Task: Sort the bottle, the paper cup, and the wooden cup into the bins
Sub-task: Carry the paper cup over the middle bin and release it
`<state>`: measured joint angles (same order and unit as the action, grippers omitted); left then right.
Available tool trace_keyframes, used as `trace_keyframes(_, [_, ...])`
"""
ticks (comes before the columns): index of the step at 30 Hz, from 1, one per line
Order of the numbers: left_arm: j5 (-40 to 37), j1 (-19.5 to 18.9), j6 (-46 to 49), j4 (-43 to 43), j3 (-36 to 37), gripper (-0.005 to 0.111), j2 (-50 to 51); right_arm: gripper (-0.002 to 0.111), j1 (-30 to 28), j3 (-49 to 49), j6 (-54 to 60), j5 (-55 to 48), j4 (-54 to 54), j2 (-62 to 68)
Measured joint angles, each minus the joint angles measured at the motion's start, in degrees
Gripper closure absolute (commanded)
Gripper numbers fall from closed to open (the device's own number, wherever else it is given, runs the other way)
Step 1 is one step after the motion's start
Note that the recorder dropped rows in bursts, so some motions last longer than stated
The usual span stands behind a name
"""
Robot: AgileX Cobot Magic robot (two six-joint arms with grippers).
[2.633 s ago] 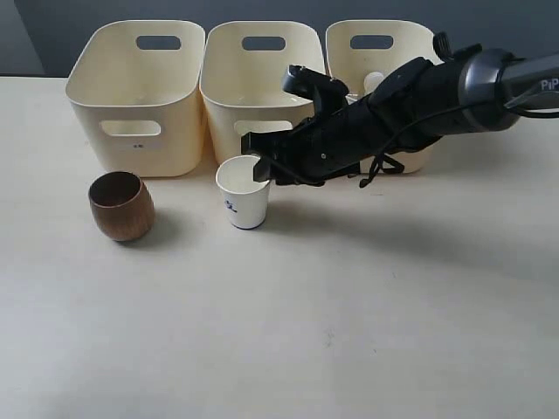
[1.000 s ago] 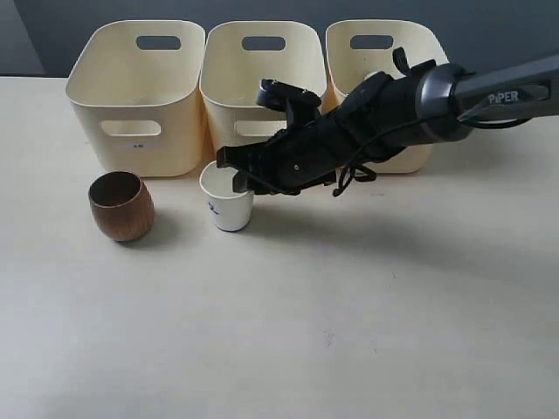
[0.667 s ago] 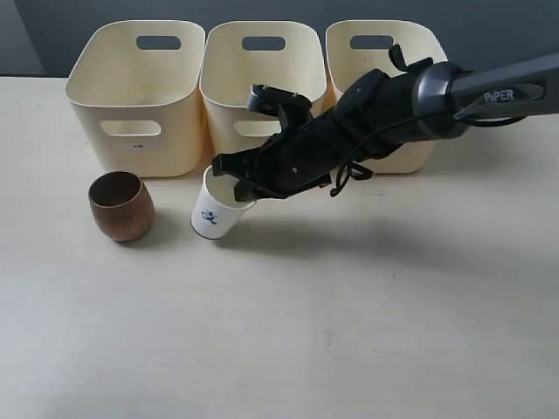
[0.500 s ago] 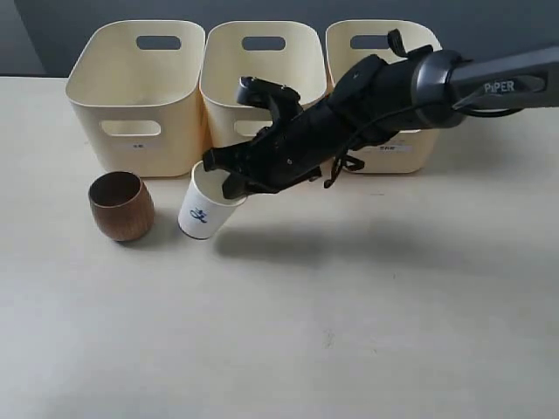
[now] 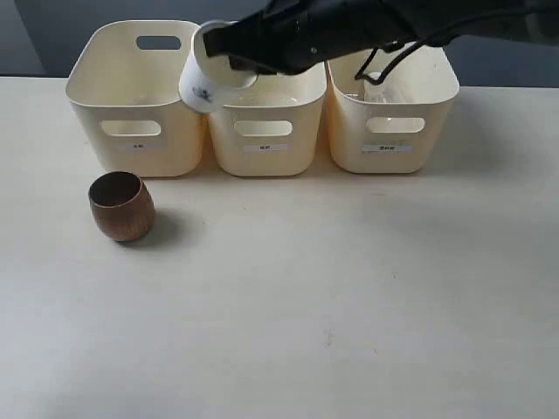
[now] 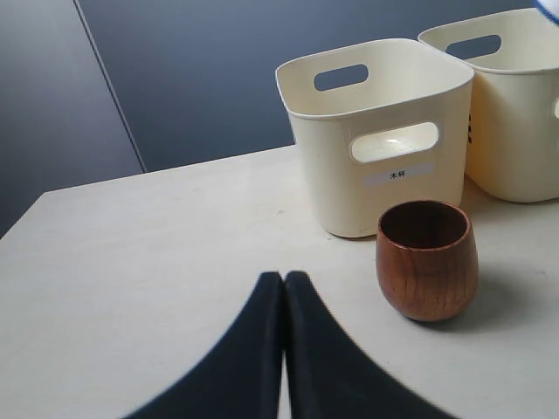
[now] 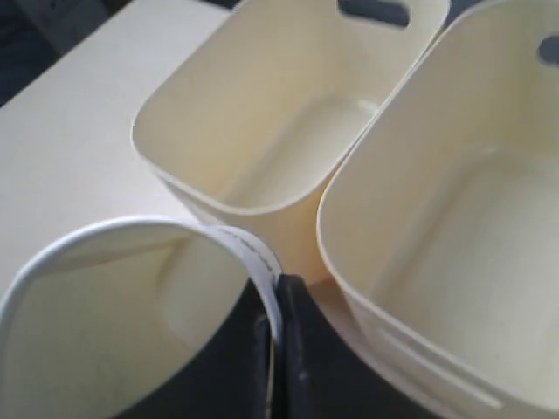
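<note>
My right gripper needs to bring the paper cup over the middle bin before letting go, as the paper cup's lower end (image 5: 200,95) hangs outside the middle bin's front rim (image 5: 266,106).
My right gripper (image 5: 231,68) is shut on the rim of the white paper cup (image 5: 203,77), which hangs tilted in the air above the gap between the left bin (image 5: 92,109) and the middle bin (image 5: 293,131). In the right wrist view one finger is inside the paper cup (image 7: 113,332) and one outside, at the right gripper (image 7: 275,301). The brown wooden cup (image 5: 121,205) stands upright on the table in front of the left bin. My left gripper (image 6: 284,286) is shut and empty, away from the wooden cup (image 6: 427,259) and out of the exterior view. The bottle is not clearly visible.
The right bin (image 5: 419,118) stands at the far right of the row, partly behind my right arm. The left bin (image 7: 188,188) and middle bin (image 7: 349,253) look empty from above. Bare table stretches in front of the bins.
My right gripper closed on the paper cup's rim, tipped it, and lifted it from the table up and back to above the left and middle bins. The wooden cup stayed put.
</note>
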<state>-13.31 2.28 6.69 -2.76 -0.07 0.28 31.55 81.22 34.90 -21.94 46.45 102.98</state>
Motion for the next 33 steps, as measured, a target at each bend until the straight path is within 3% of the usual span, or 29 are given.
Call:
trace_keyframes(9, [0.0, 0.0, 0.0, 0.0, 0.0, 0.107, 0.0, 0.109, 0.0, 0.0, -0.4, 14.0, -0.8, -0.9])
trace_keyframes(31, [0.0, 0.0, 0.0, 0.0, 0.0, 0.107, 0.0, 0.109, 0.0, 0.0, 0.9, 29.8, -5.4, 7.3])
trace_keyframes(33, [0.0, 0.0, 0.0, 0.0, 0.0, 0.107, 0.0, 0.104, 0.0, 0.0, 1.0, 30.7, -5.6, 7.7])
